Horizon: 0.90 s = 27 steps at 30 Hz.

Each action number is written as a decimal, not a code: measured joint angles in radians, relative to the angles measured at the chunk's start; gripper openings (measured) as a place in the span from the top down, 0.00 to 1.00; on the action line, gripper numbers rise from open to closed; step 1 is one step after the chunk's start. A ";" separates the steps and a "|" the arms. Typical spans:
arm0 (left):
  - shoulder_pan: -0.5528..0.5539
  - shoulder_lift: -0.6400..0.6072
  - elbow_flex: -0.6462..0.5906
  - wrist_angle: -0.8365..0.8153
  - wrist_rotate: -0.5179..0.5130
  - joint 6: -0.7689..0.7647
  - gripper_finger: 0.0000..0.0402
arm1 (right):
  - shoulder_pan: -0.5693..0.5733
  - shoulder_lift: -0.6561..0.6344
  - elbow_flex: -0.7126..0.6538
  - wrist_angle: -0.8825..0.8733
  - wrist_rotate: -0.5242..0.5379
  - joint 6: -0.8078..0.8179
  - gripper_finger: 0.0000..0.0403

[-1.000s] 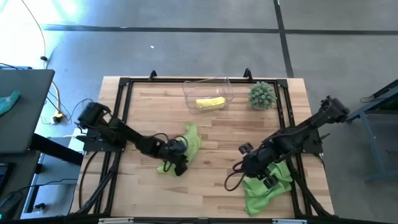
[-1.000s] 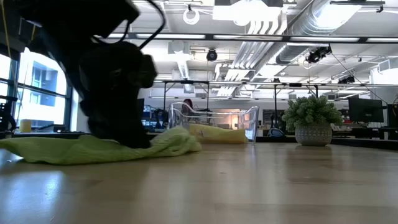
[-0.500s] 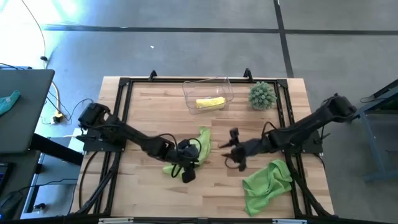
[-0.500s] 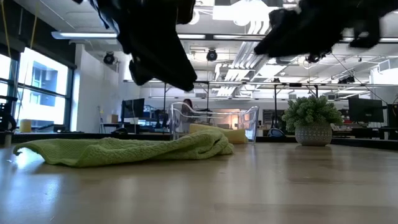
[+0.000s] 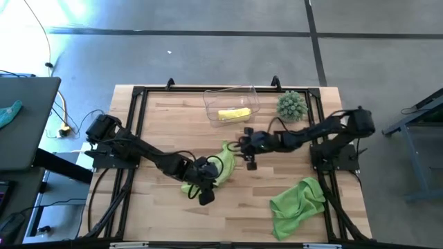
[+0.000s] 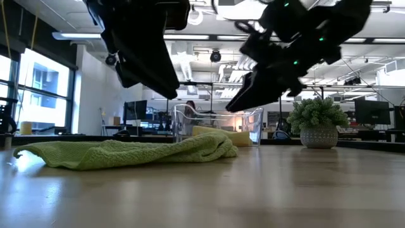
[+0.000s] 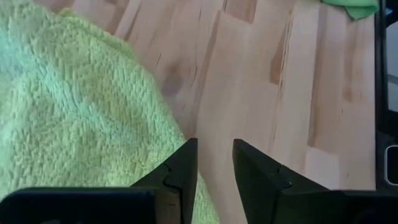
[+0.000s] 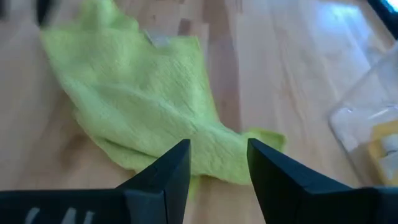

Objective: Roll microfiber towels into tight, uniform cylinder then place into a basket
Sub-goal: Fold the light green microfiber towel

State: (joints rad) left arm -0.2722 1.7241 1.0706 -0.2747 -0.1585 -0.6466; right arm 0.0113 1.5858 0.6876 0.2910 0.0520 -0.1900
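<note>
Next, my right gripper takes hold of the lime green towel by its edge (image 8: 233, 165) beside the small corner to fold it.
A lime green towel (image 5: 223, 162) lies crumpled and flat near the table's middle; it also shows in the low view (image 6: 126, 153). My left gripper (image 5: 205, 196) hangs open above its near edge (image 7: 93, 124), with the towel's edge and bare wood between the fingers. From the right, my right gripper (image 5: 242, 147) points open at the same towel (image 8: 143, 106), raised clear of it (image 6: 239, 102). A second lime towel (image 5: 297, 204) lies bunched at the near right. The clear basket (image 5: 232, 102) stands at the far middle with a yellow rolled towel (image 5: 234, 114) inside.
A spiky green plant in a pot (image 5: 291, 106) stands at the far right, next to the basket. A black frame (image 5: 138, 93) runs round the tabletop. Bare wood lies between the two lime towels.
My left gripper has risen off the middle lime towel and gone a little toward the right. The towel's right end now lies farther right. My right gripper has swung from over the near-right towel toward the table's middle and far side, coming down and levelling out toward the middle towel.
</note>
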 joint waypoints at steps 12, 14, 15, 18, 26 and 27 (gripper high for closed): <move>-0.005 -0.011 0.001 -0.088 0.050 -0.023 0.77 | -0.118 0.174 0.218 -0.280 -0.129 -0.080 0.63; -0.005 -0.012 0.000 -0.113 0.052 -0.023 0.77 | -0.126 0.205 0.239 -0.292 -0.161 -0.085 0.63; -0.005 -0.013 -0.001 -0.122 0.055 -0.023 0.77 | -0.130 0.209 0.241 -0.315 -0.167 -0.091 0.63; -0.005 -0.015 0.000 -0.139 0.056 -0.022 0.77 | -0.133 0.236 0.256 -0.308 -0.170 -0.106 0.63; -0.011 -0.016 0.000 -0.184 0.063 -0.015 0.77 | -0.108 0.226 0.247 -0.346 -0.181 -0.077 0.76; -0.011 -0.016 0.000 -0.185 0.064 -0.012 0.77 | -0.103 0.226 0.247 -0.352 -0.181 -0.069 0.80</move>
State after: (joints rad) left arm -0.2836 1.7083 1.0708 -0.4595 -0.0948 -0.6585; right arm -0.0917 1.8122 0.9348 -0.0610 -0.1293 -0.2587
